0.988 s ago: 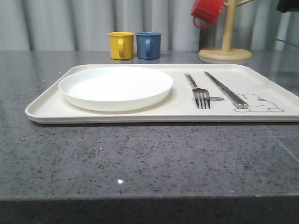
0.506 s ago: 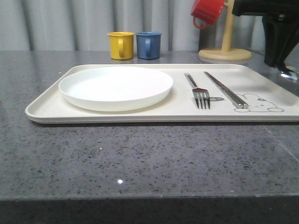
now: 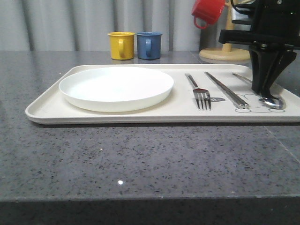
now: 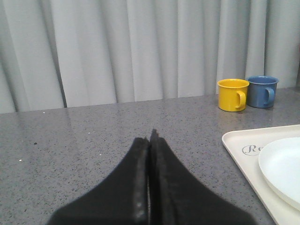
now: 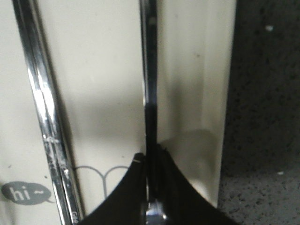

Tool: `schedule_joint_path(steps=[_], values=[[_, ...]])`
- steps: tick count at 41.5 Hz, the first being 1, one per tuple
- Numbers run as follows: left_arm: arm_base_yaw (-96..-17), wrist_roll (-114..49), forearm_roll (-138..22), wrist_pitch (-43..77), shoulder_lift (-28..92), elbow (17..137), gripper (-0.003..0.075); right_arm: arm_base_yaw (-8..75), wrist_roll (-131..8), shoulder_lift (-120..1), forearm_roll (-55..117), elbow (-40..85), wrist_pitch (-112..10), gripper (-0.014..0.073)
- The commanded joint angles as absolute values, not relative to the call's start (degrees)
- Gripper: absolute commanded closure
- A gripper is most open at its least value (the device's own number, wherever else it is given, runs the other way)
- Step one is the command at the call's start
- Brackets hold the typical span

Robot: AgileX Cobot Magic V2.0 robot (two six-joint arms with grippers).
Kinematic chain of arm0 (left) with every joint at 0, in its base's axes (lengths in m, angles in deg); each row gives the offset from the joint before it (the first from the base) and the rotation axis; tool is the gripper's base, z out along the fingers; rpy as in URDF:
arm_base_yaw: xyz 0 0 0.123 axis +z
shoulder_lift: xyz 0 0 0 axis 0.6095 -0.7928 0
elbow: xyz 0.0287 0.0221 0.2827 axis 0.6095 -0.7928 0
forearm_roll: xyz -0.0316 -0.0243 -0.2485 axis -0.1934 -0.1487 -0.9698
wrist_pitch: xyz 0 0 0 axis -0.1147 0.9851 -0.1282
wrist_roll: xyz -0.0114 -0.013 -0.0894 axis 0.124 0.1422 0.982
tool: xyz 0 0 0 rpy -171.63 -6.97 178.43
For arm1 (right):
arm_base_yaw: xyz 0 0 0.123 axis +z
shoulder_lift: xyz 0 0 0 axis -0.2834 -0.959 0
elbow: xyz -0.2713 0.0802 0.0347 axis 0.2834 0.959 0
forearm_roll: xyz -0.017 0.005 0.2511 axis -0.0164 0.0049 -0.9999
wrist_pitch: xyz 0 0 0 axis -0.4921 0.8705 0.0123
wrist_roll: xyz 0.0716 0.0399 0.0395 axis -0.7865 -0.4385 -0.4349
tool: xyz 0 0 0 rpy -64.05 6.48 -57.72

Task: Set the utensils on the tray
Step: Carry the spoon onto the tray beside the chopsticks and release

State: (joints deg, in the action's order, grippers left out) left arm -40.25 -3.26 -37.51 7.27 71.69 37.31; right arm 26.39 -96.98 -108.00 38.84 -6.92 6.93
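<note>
My right gripper opens now, since the spoon's bowl (image 3: 274, 102) rests on the cream tray beside the chopsticks and the spoon would stay there.
The cream tray (image 3: 47, 110) lies across the table. On it are a white plate (image 3: 116, 86) at the left, a fork (image 3: 200, 93) and a pair of chopsticks (image 3: 227, 90) to its right. My right gripper (image 3: 263, 89) stands over the tray's right end, shut on a silver spoon (image 3: 273, 101) whose bowl is down at the tray surface by the bunny drawing. In the right wrist view the gripper (image 5: 149, 157) pinches the spoon handle (image 5: 150, 70), with the chopsticks (image 5: 42, 108) alongside. My left gripper (image 4: 151, 136) is shut on nothing above bare table, left of the tray (image 4: 243, 145).
A yellow mug (image 3: 121, 45) and a blue mug (image 3: 149, 45) stand behind the tray. A red mug (image 3: 207, 11) hangs on a wooden mug tree (image 3: 226, 52) at the back right. A grey curtain closes off the back.
My right arm has come in from the upper right and lowered over the tray's right end, bringing the spoon down beside the chopsticks. Nothing else has moved.
</note>
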Motion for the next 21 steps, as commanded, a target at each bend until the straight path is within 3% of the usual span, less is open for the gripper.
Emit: schedule_joint_path(steps=[1,8,17,21], values=[[-40.22,-3.07,-37.99,2.45,71.33,38.82,0.0739,26.39,-97.0,-105.73,38.19,-8.6,10.09,0.064],[-40.22,-3.07,-37.99,2.45,71.33,38.82,0.0739,26.39,-97.0,-105.73,38.31,-8.6,10.08,0.0582],[-40.22,-3.07,-37.99,2.45,71.33,38.82,0.0739,26.39,-97.0,-105.48,38.31,-8.6,9.96,0.0321],[-40.22,-3.07,-37.99,2.45,71.33,38.82,0.0739,26.39,-96.95,-104.44,38.31,-8.6,9.16,0.0263]])
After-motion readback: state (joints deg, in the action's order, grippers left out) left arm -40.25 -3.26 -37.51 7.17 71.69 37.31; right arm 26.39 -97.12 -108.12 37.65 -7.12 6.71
